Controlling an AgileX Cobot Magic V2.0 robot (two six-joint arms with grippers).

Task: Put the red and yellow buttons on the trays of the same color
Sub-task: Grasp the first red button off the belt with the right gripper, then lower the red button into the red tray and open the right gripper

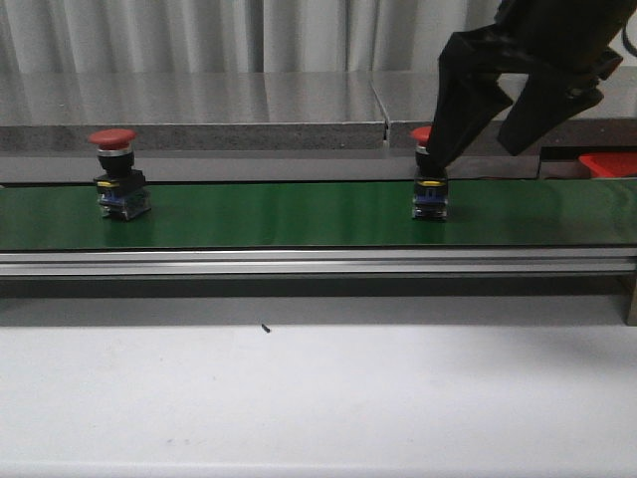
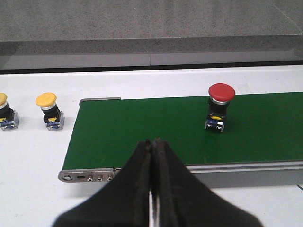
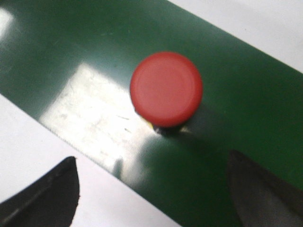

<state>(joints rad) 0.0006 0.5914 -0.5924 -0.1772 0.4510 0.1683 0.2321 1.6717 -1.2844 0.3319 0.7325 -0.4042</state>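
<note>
My right gripper should move about 4 cm across toward the red cap [image 1: 422,135] and about 2 cm down before it closes on the cap, because the cap lies ahead of its fingers and closing now would miss.
Two red buttons stand on the green belt [image 1: 279,214]: one at the left [image 1: 119,169], one at the right [image 1: 430,184]. My right gripper [image 1: 473,149] hangs open just above the right button, one finger in front of its cap. Seen from the right wrist, that red cap [image 3: 166,89] lies ahead of the gripper [image 3: 151,194], whose fingertips [image 3: 45,198] are wide apart and hold nothing. My left gripper [image 2: 152,144] is shut and empty, short of the belt's near rail, with a red button [image 2: 220,106] beyond it. Two yellow buttons [image 2: 49,109] [image 2: 4,113] sit on the white table off the belt's end. A corner of the red tray [image 1: 609,162] shows far right. The yellow tray is out of view.
An aluminium rail [image 1: 318,262] runs along the belt's near side, with white table [image 1: 299,398] in front. A grey stone ledge [image 1: 199,110] stands behind the belt. The belt's end bracket [image 2: 87,176] shows in the left wrist view.
</note>
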